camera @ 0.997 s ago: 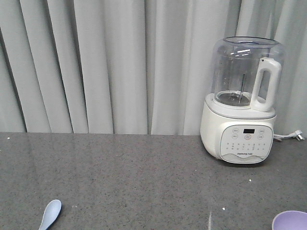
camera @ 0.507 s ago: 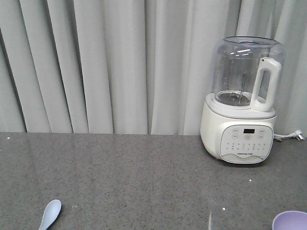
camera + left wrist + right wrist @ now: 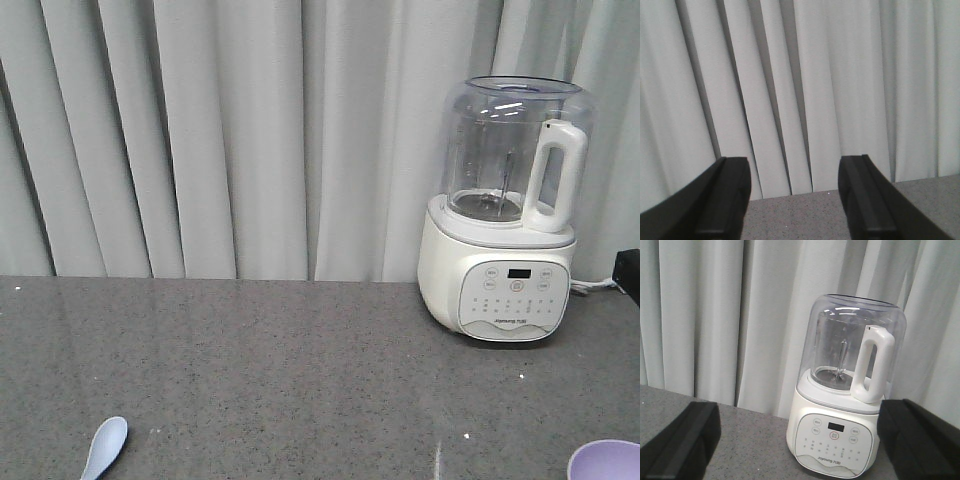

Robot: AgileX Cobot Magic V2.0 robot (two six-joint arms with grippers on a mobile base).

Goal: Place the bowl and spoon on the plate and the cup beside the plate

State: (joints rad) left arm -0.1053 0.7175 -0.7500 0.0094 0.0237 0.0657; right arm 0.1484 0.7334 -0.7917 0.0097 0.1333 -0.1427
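I will next use my left gripper to grab the pale-blue spoon by its handle, so that I can set the spoon on the plate.
The pale-blue spoon lies on the grey countertop at the bottom left of the front view, with its handle cut off by the frame edge. Only the rim of the lavender bowl shows, at the bottom right corner. The plate and the cup are out of view. My left gripper is open and holds nothing, facing the curtain over bare counter. My right gripper is open and empty too, with its black fingers spread wide in front of the blender. Neither gripper is near the spoon or the bowl.
A white blender with a clear jug stands at the back right of the grey speckled countertop, its cable trailing right. A dark part pokes in at the right edge beside it. Grey curtains hang behind the counter.
A dark part has come into the front view at the right edge, covering the end of the blender's cable. The spoon and the bowl have not moved.
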